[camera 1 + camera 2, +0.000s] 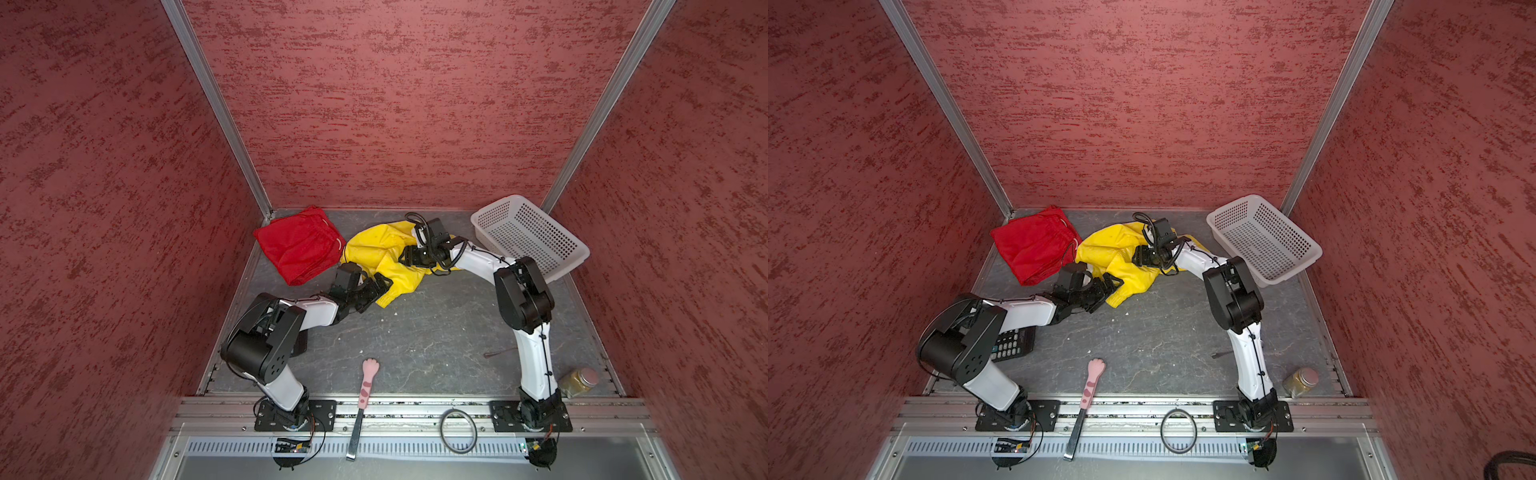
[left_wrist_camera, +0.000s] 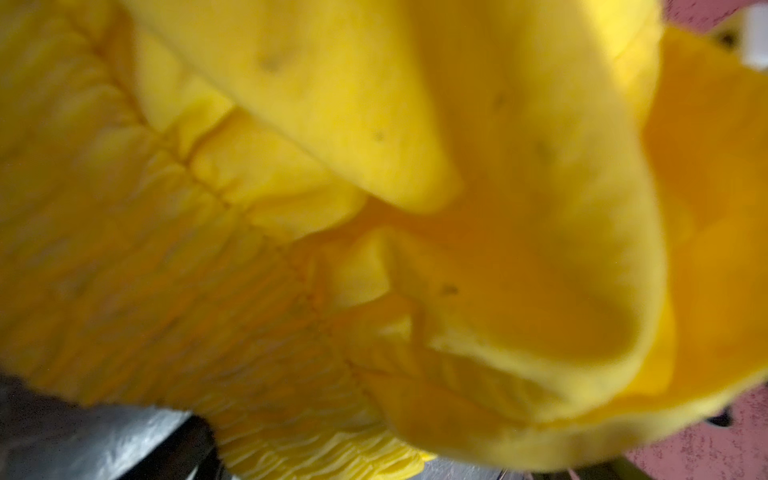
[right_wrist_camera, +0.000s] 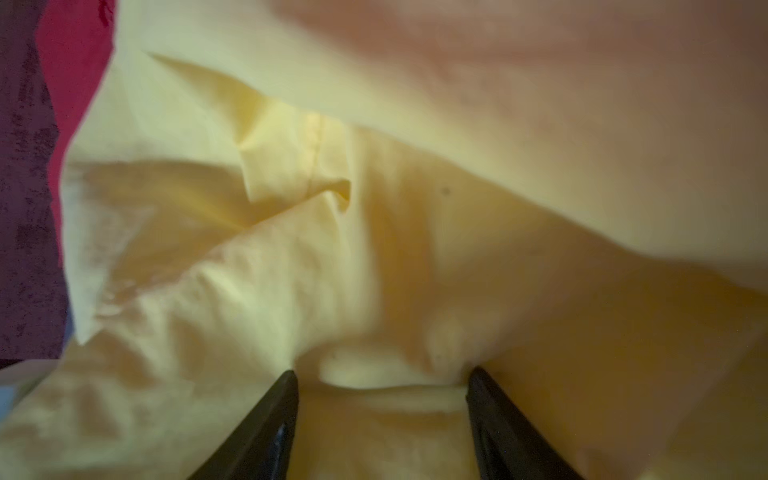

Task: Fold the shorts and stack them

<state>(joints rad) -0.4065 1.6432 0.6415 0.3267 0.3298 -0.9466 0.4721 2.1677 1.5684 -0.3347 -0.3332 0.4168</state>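
Observation:
The yellow shorts (image 1: 380,253) need stretching flat for folding, so my left gripper should grab their gathered waistband's edge next.
The red shorts (image 1: 299,245) (image 1: 1034,245) lie folded at the back left of the table. Just right of them the yellow shorts (image 1: 380,253) (image 1: 1113,255) lie crumpled, touching the red pair. My left gripper (image 1: 383,286) (image 1: 1113,286) is at the yellow pair's near edge, fingers spread; the left wrist view shows only blurred yellow cloth and the gathered waistband (image 2: 166,291). My right gripper (image 1: 405,255) (image 3: 382,374) rests on top of the yellow shorts (image 3: 291,270), jaws apart, tips pressed into the cloth with a small fold between them.
A white perforated basket (image 1: 528,237) (image 1: 1262,237) stands tilted at the back right. A calculator (image 1: 1013,345) lies under the left arm. A pink paw-handled tool (image 1: 368,382), a black ring (image 1: 457,430) and a jar (image 1: 577,380) sit near the front.

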